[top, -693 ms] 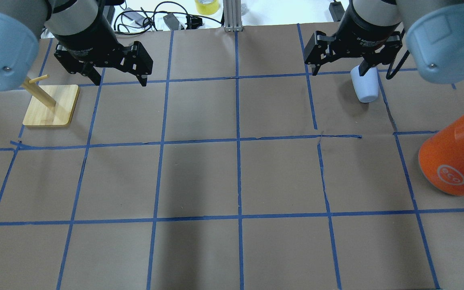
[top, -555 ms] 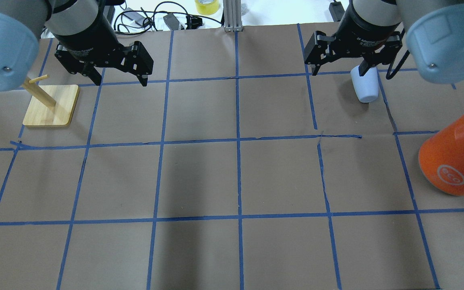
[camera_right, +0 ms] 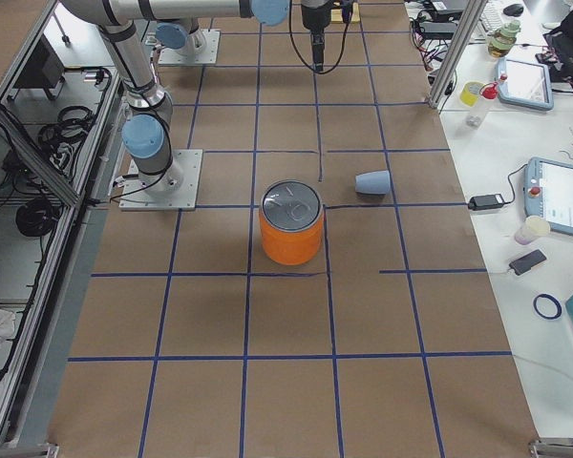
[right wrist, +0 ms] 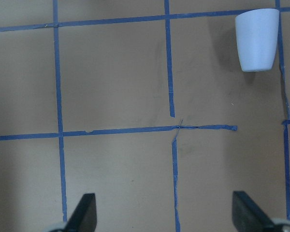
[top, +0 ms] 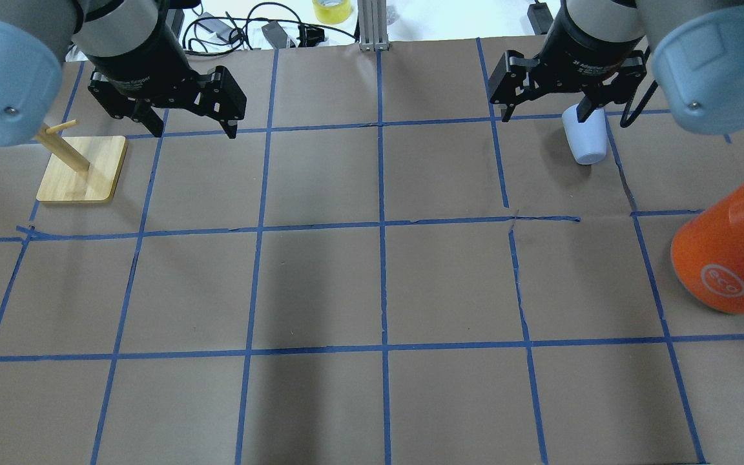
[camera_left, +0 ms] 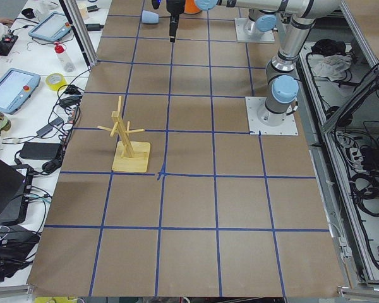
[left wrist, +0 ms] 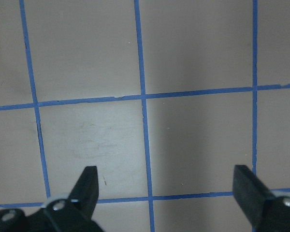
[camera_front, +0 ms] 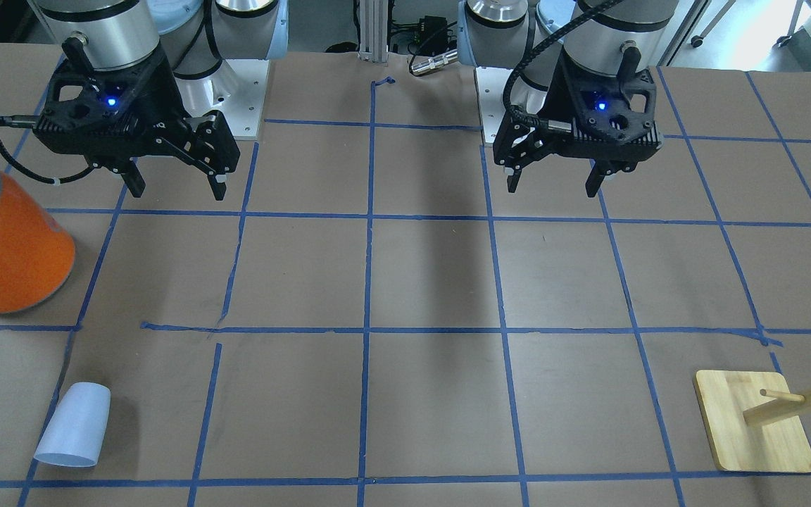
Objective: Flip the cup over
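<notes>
My right gripper grabs the pale blue-white cup around the middle of its body next, to flip it.
The pale blue-white cup lies on its side on the brown paper at the far right of the table. It also shows in the front view, the right side view and the right wrist view. My right gripper is open and empty, held high above the table on the robot's side of the cup, as the front view shows. My left gripper is open and empty, held above the table at the far left; it also shows in the front view.
A large orange can with a silver top stands well in from the table's right edge, nearer the robot than the cup. A wooden peg stand on a square base sits at the far left. Blue tape lines grid the brown paper.
</notes>
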